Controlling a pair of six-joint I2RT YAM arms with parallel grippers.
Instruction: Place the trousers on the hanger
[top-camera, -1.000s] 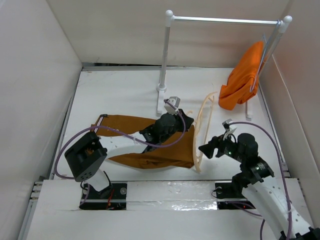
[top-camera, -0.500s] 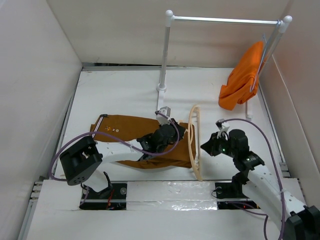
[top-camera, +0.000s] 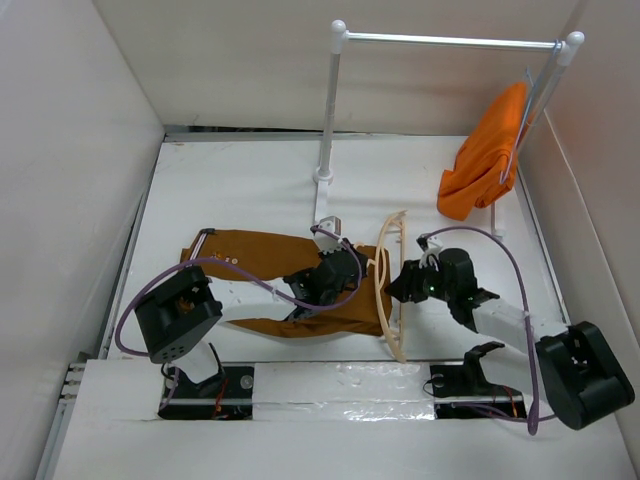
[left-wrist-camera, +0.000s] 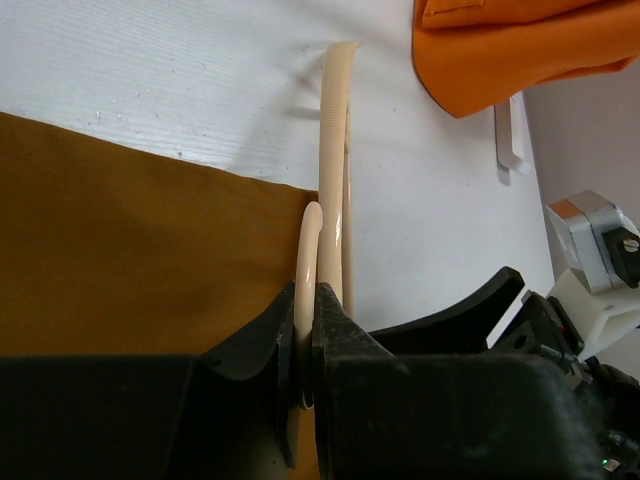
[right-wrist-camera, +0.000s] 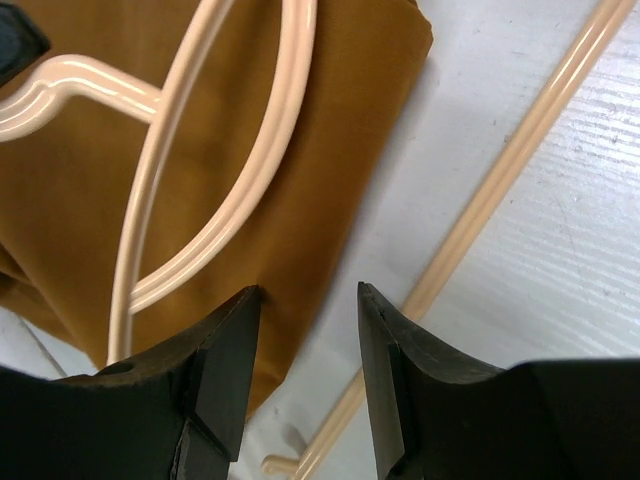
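The trousers' edge (right-wrist-camera: 308, 301) opposite the waistband is between hanger arms and bar (right-wrist-camera: 510, 170), so my right gripper should grip it there next. This will let it pull the trousers through the hanger.
The rust-brown trousers (top-camera: 240, 262) lie flat on the white table, their striped waistband at the left. The pale beige hanger (top-camera: 383, 300) stands on edge over their right end. My left gripper (top-camera: 366, 268) is shut on a thin curved part of the hanger (left-wrist-camera: 335, 170), with the trousers (left-wrist-camera: 130, 250) just to its left. My right gripper (top-camera: 402, 290) is open and empty just right of the hanger. In the right wrist view its jaws (right-wrist-camera: 305, 312) hang over the trousers' edge (right-wrist-camera: 320, 190), between the hanger's curved arms (right-wrist-camera: 262, 150) and its straight bar (right-wrist-camera: 510, 170).
A white clothes rail (top-camera: 330, 110) stands at the back of the table. A bright orange garment (top-camera: 485, 165) hangs from its right end on a thin wire hanger and shows in the left wrist view (left-wrist-camera: 520, 50). White walls close in both sides.
The hanger has moved left and now stands over the trousers' right end. My right gripper has moved left up to the hanger. My left gripper has shifted slightly down, still holding it.
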